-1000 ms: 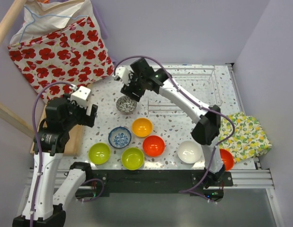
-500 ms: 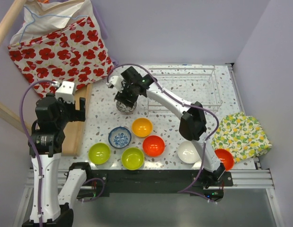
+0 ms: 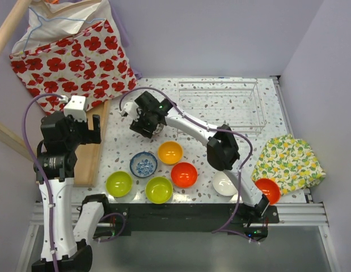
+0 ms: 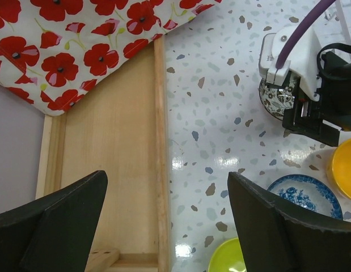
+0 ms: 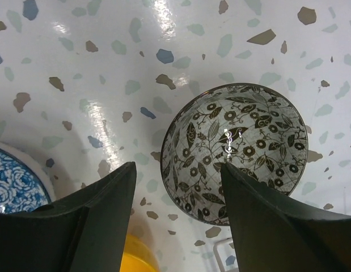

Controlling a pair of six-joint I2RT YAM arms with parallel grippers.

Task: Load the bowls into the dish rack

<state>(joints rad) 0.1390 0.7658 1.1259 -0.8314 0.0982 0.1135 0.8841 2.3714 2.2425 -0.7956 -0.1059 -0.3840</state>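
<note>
The robot's right gripper should go lower before it closes on the bowl's rim. The bowl's rim is below the fingers in the right wrist view, so they would miss the bowl's rim if they closed now.
The grey-patterned bowl (image 5: 235, 153) stands on the table and is mostly hidden under my right gripper in the top view (image 3: 156, 130). My right gripper (image 5: 178, 187) (image 3: 148, 127) is open and straddles the bowl's left rim, one finger outside and one over the inside. My left gripper (image 4: 166, 221) (image 3: 91, 135) is open and empty above the edge of the wooden tray. The wire dish rack (image 3: 220, 107) stands empty at the back right. The blue-patterned bowl (image 3: 143, 164), orange-yellow bowl (image 3: 170, 152), red-orange bowl (image 3: 184, 174), two lime green bowls (image 3: 119, 183) (image 3: 159, 189) and white bowl (image 3: 226, 184) sit in front.
A second red-orange bowl (image 3: 267, 190) sits at the front right by the lemon-print cloth (image 3: 288, 161). The flat wooden tray (image 4: 107, 170) lies at the left. A red-flowered cloth bag (image 3: 73, 56) stands at the back left.
My right gripper has moved left and down onto the grey-patterned bowl's rim. My left arm has drawn back left over the wooden tray.
</note>
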